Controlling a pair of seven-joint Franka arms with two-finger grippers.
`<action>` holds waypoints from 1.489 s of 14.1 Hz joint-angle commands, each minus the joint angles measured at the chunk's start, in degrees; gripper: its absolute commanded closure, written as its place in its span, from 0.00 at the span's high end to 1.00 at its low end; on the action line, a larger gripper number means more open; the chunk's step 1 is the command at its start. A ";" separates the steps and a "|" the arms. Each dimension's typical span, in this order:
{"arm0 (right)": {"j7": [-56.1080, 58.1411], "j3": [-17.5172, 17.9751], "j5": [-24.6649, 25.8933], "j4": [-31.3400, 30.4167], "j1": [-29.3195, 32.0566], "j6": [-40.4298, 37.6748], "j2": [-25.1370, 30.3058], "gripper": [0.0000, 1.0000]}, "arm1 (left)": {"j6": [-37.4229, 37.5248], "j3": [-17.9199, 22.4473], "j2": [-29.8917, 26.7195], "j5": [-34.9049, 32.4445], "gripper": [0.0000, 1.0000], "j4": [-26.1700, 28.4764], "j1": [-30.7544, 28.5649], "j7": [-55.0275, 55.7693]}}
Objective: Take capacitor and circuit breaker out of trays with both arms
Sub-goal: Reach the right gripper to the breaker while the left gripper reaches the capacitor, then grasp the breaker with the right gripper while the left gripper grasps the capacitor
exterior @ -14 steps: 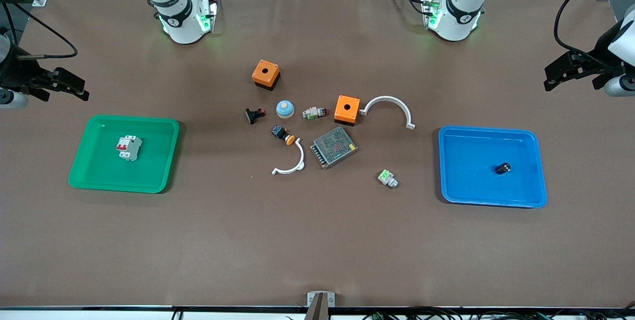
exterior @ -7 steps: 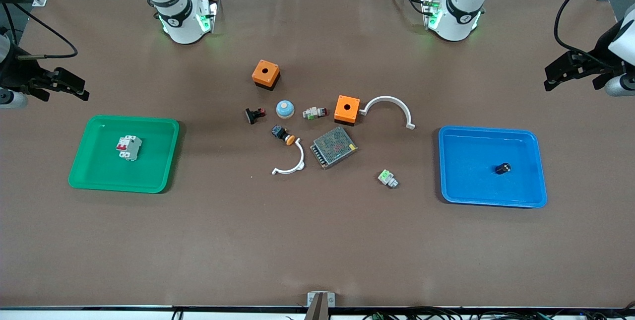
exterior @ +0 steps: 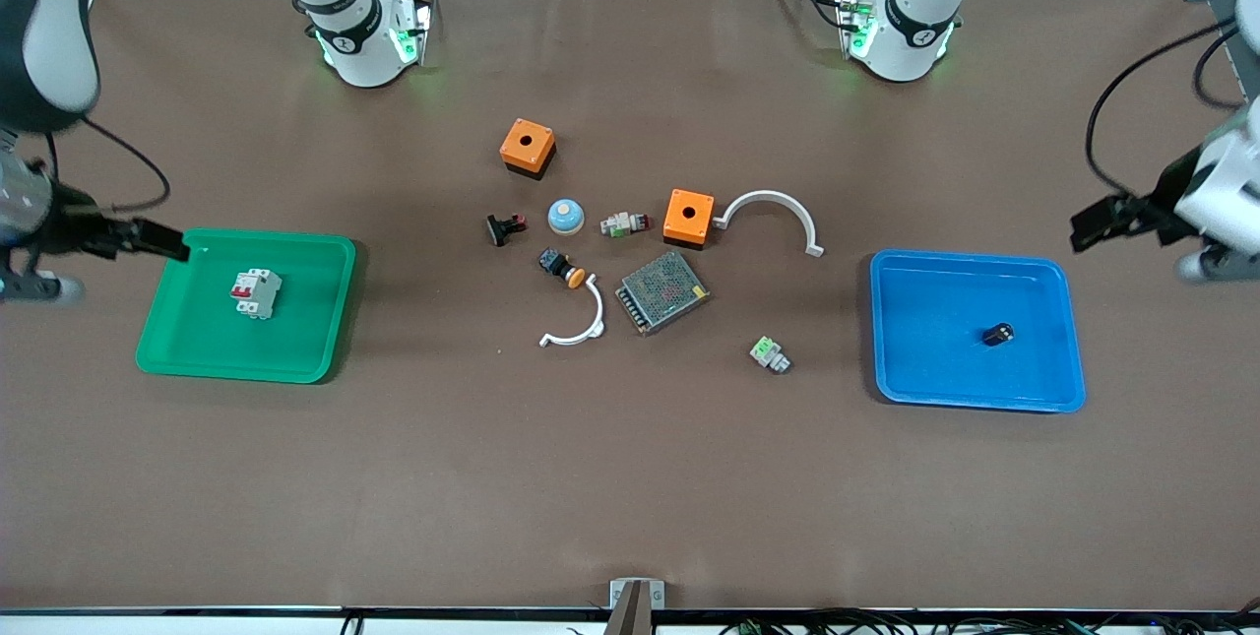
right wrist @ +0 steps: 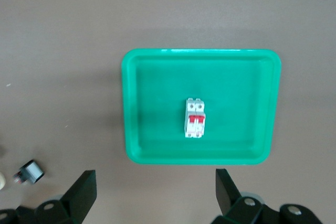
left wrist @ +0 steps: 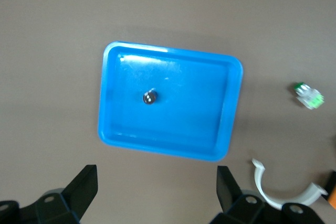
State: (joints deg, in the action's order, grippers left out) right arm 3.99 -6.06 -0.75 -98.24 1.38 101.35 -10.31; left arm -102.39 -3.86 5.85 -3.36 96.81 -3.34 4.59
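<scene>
My right gripper grabs the breaker by the white housing beside its red levers next, to take the breaker (exterior: 256, 293) out of the green tray.
The capacitor (exterior: 1000, 333), a tiny black cylinder, lies in the blue tray (exterior: 920, 389) toward the left arm's end of the table. It also shows in the left wrist view (left wrist: 150, 97). The breaker (exterior: 256, 293), a white-grey block with red levers, lies in the green tray (exterior: 197, 359) toward the right arm's end. It also shows in the right wrist view (right wrist: 195, 118). My left gripper (exterior: 1098, 224) (left wrist: 156, 182) is open and empty, over bare table beside the blue tray. My right gripper (exterior: 162, 243) (right wrist: 155, 184) is open and empty, over bare table at the green tray's edge.
In the middle of the table lie two orange boxes (exterior: 527, 147) (exterior: 688, 217), two white arcs (exterior: 773, 217) (exterior: 576, 320), a metal mesh unit (exterior: 661, 291), a blue dome (exterior: 566, 215), an orange-capped push-button (exterior: 562, 267), a black-and-red switch (exterior: 505, 227) and green-white connectors (exterior: 769, 353).
Both arms have swung and each gripper now hangs closer to its tray. The capacitor, the breaker and the other parts have not moved.
</scene>
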 commanded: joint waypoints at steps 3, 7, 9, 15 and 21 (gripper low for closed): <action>0.58 0.52 0.04 -11.51 4.15 16.65 -2.61 1.00 | -18.60 -0.10 3.10 -1.03 1.00 14.00 -3.86 0.42; 0.50 0.61 -0.05 -22.85 6.00 31.94 -2.96 1.00 | -28.19 -0.19 12.49 -1.38 1.00 14.90 -5.89 0.42; 0.50 0.61 -1.88 -27.60 6.00 39.07 -3.48 1.00 | -31.45 -0.10 16.71 -1.29 1.00 14.63 -5.89 0.42; 1.46 0.61 -2.33 -30.35 5.74 45.51 -9.02 0.98 | -36.30 -0.10 23.59 -1.38 0.99 14.37 -6.07 0.33; 3.66 0.61 -2.33 -30.35 6.00 44.82 -10.96 0.23 | -36.13 -0.01 25.08 -1.47 0.77 14.72 -7.30 0.24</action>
State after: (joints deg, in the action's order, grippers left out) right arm 6.13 -5.84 -2.02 -128.02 6.83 146.58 -21.78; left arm -138.67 -3.65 30.50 -3.41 112.00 -10.43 4.55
